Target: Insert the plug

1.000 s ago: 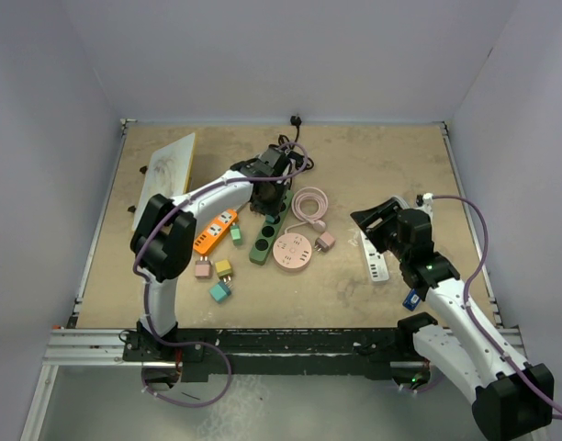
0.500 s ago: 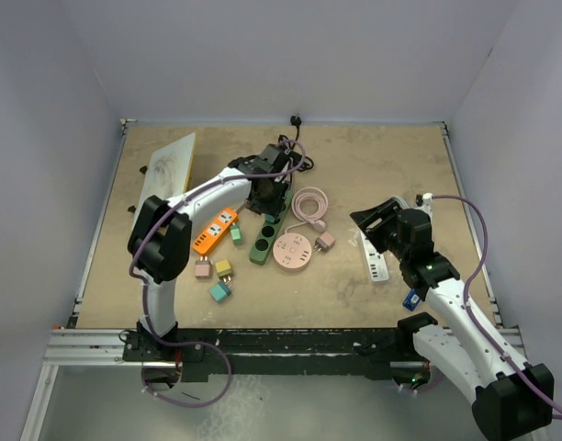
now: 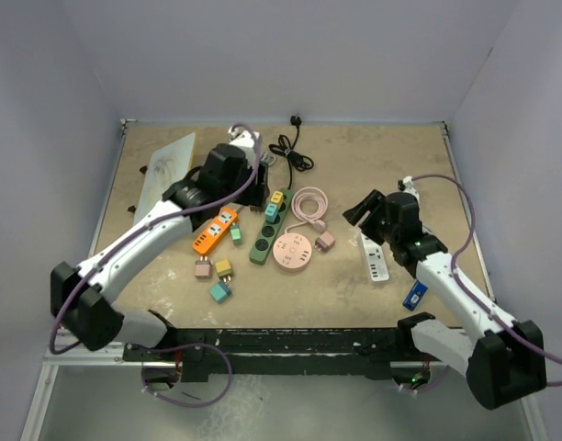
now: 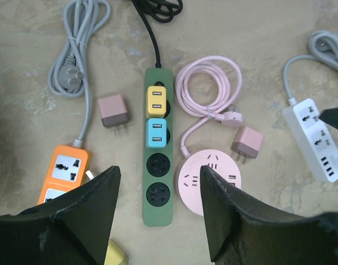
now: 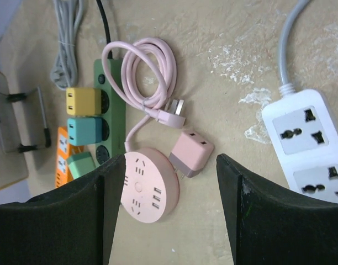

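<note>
The right gripper grabs the pink plug's sides near its prongs next, so the plug's other end stays free for my left gripper to grab and insert.
A green power strip [image 3: 265, 234] [image 4: 158, 160] lies mid-table with a yellow plug [image 4: 157, 99] and a teal plug [image 4: 157, 133] seated in its upper sockets; the two lower sockets are bare. My left gripper [image 3: 248, 187] [image 4: 159, 174] hovers above the strip, open and holding nothing. My right gripper [image 3: 362, 213] [image 5: 170, 160] is open above a loose pink plug [image 5: 191, 153] [image 3: 325, 241], which lies beside the round pink socket hub [image 5: 149, 185] [image 3: 295, 250]. That plug sits between the fingers in the right wrist view, untouched.
An orange strip [image 3: 215, 230] lies left of the green one, a white strip [image 3: 377, 259] under the right arm. Loose pink [image 3: 203, 267], yellow [image 3: 223, 267] and teal [image 3: 219, 290] plugs sit near the front. A blue item [image 3: 415, 296] and a propped board [image 3: 171, 163] are also there.
My left gripper opened, let go of the plug in the green strip and drew back up and to the left. The right gripper shifted slightly left and widened a little.
</note>
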Available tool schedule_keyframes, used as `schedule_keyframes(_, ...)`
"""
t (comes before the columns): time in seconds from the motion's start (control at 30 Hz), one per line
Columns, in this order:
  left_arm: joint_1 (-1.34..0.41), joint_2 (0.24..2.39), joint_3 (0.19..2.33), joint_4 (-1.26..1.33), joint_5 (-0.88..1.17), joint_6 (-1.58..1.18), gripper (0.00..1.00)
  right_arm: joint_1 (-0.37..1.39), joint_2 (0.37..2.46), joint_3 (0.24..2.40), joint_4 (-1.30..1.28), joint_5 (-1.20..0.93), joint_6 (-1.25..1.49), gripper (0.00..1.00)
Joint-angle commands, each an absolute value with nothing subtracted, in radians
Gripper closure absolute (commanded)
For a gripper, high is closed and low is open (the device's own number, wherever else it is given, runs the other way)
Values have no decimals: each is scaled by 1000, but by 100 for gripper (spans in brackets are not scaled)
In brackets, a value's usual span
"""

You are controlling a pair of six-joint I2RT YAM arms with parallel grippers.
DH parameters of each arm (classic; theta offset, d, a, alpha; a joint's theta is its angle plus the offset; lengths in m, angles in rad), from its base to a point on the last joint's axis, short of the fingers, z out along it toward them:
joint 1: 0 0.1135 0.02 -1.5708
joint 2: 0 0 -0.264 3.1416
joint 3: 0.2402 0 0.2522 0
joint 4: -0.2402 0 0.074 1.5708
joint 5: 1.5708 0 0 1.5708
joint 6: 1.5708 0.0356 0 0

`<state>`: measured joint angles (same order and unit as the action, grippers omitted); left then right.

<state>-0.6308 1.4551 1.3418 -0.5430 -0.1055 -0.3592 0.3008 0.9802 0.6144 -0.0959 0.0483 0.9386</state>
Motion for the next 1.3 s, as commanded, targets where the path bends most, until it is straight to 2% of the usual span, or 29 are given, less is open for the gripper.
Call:
schedule_keyframes(0.0, -635, 1243, 1158, -256, -131, -396, 43, 324, 1116, 714, -67, 11, 770, 31)
schedule_keyframes(0.2, -635, 983, 918, -71, -142, -418, 43, 480, 1296, 809, -139, 176, 804, 30)
schedule_keyframes(0.5, -635, 859, 837, -25, -176, -424, 43, 579, 1476, 914, -289, 323, 925, 23)
schedule_keyframes(0.63, -635, 878, 852, -36, -132, -431, 43, 604, 1555, 958, -359, 367, 973, 27)
schedule_keyframes(1.03, -635, 869, 840, -38, -126, -443, 43, 641, 1662, 1006, -442, 416, 1026, 29)
schedule_keyframes(1.27, -635, 893, 838, -17, -130, -447, 43, 640, 1649, 976, -383, 356, 987, 42)
